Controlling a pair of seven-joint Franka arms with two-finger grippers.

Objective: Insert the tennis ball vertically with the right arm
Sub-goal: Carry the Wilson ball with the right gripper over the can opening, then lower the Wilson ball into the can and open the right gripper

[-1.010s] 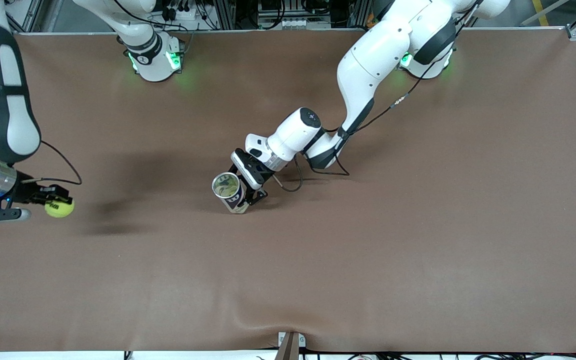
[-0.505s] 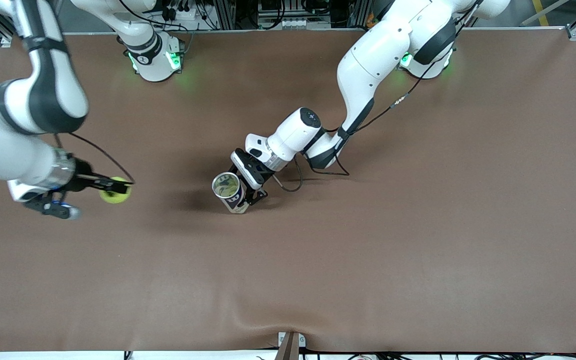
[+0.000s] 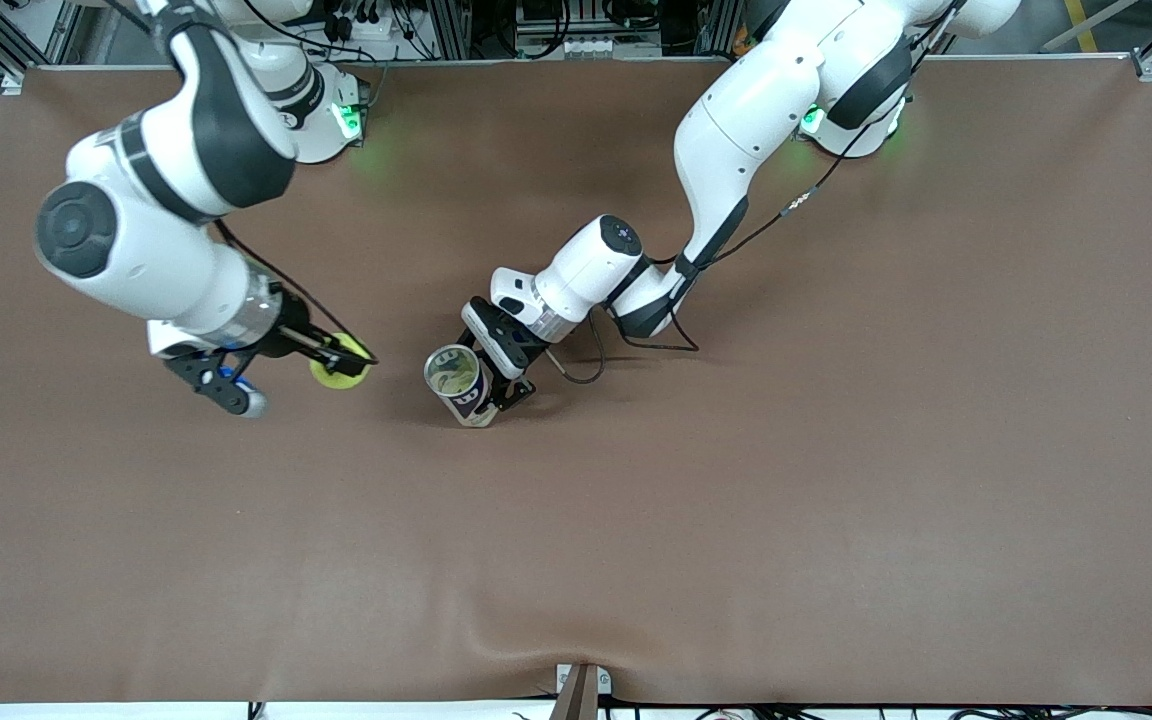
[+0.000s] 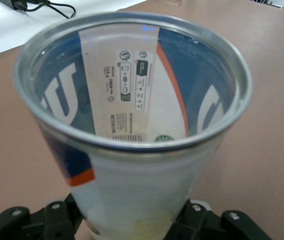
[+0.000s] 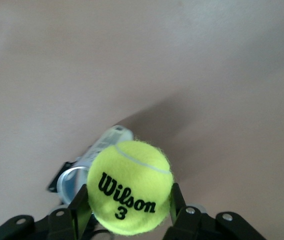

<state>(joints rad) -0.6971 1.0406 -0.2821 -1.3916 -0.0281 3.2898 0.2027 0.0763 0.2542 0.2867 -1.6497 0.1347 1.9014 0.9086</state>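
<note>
The tennis ball is hanging well short of the can's rim (image 3: 452, 370) (image 5: 68, 181), so my right gripper needs to move it about 11 cm across, toward the can's opening, and about 7 cm down before letting go.
A yellow tennis ball (image 3: 337, 374) (image 5: 132, 175) marked "Wilson 3" sits between the fingers of my right gripper (image 3: 346, 362) (image 5: 128, 200), which is shut on it above the table, beside the can toward the right arm's end. The clear can (image 3: 458, 381) (image 4: 132, 100) has a metal rim and a blue and white label. It stands at mid-table with its open mouth up. My left gripper (image 3: 494, 392) (image 4: 132, 220) is shut on its lower body. In the right wrist view the can (image 5: 99, 150) shows partly hidden by the ball.
A brown mat (image 3: 736, 500) covers the whole table. The two arm bases (image 3: 311, 120) (image 3: 851, 125) stand along its edge farthest from the front camera. A loose cable (image 3: 586, 368) hangs by the left wrist. A small bracket (image 3: 581, 685) sits at the nearest edge.
The right arm has swung in from the right arm's end of the table, carrying the tennis ball close to the can. The left arm and the can have not moved.
</note>
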